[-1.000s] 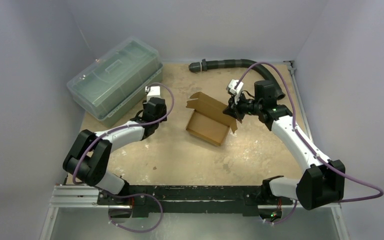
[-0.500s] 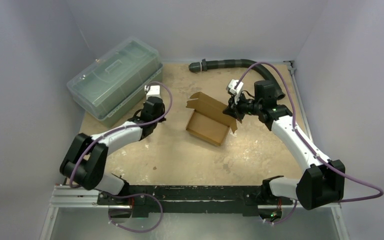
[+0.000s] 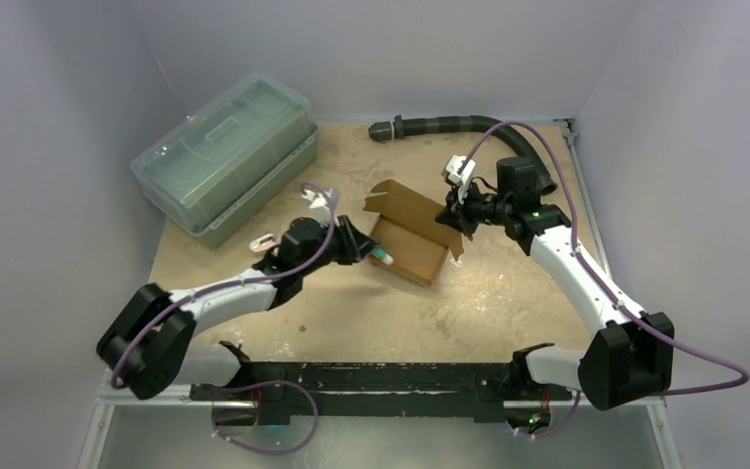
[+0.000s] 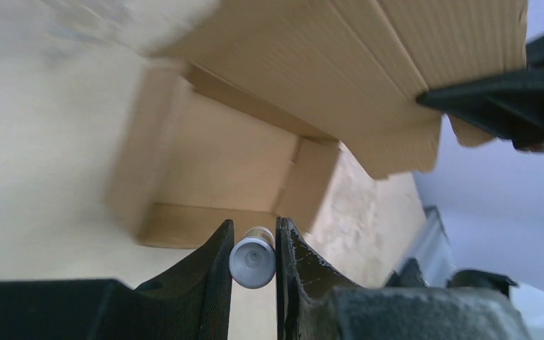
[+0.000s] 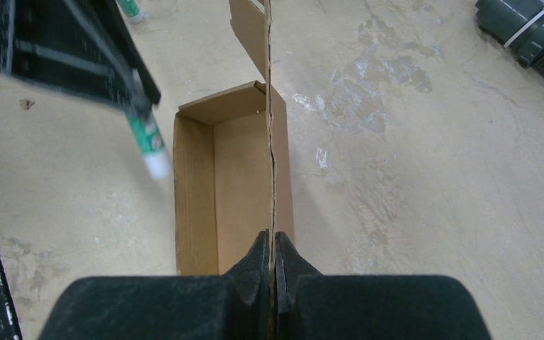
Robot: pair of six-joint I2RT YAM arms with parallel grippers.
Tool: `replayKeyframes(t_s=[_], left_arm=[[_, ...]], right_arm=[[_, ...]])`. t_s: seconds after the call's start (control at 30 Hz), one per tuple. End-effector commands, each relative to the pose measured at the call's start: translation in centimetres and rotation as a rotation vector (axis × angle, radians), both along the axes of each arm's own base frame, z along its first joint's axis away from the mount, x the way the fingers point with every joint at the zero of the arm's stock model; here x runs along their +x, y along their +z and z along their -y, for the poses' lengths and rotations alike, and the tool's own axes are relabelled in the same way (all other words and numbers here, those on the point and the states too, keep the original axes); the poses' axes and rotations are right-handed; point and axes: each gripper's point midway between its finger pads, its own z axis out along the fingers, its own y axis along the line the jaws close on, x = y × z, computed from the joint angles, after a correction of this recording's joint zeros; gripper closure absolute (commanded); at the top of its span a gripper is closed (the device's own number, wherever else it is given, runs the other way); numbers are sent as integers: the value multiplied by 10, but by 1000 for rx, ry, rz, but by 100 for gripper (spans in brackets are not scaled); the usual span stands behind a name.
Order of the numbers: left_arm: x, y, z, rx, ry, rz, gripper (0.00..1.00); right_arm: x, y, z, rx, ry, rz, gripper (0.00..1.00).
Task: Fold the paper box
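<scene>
The left gripper should keep holding the tube for now and move about 8 cm to the right and about 4 cm down before letting go: the tube's cap is short of the tray's side, outside the open tray (image 5: 237,177), so the tube would miss if the gripper opened now.
The paper box (image 3: 408,246) is an open brown cardboard tray with its lid flap (image 3: 412,203) raised at the far side. My right gripper (image 3: 452,217) is shut on the edge of that flap (image 5: 269,106) and holds it upright over the tray (image 5: 237,177); the right gripper's jaws (image 5: 272,241) pinch the cardboard. My left gripper (image 3: 363,248) is shut on a small green tube with a white cap (image 3: 382,255), pointing at the box's left wall. In the left wrist view the tube's grey end (image 4: 252,261) sits between the left gripper's fingers (image 4: 253,230), just short of the box (image 4: 219,159). The tube also shows in the right wrist view (image 5: 146,142).
A large clear greenish lidded plastic bin (image 3: 225,156) stands at the back left. A black corrugated hose (image 3: 449,125) lies along the back edge and shows in the right wrist view (image 5: 531,35). Grey walls enclose the table on three sides.
My left arm has swung right from beside the bin to the box's left wall, with the tube in its jaws. The right arm and the box have not moved.
</scene>
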Motion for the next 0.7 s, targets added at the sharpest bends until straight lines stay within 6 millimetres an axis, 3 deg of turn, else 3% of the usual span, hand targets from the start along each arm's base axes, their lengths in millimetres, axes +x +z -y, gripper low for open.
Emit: replayKeyframes(t_s=[0.0, 0.3, 0.47, 0.67], left_arm=[[-16, 34, 60, -267, -112, 11, 100], [6, 0, 97, -218, -61, -42, 100], [15, -24, 100, -149, -37, -78, 85], [15, -7, 87, -35, 4, -40, 60]], right_arm=[[1, 4, -4, 19, 15, 22, 100], [1, 4, -5, 21, 20, 21, 100], [0, 4, -5, 21, 22, 20, 100], [0, 3, -5, 22, 24, 17, 100]])
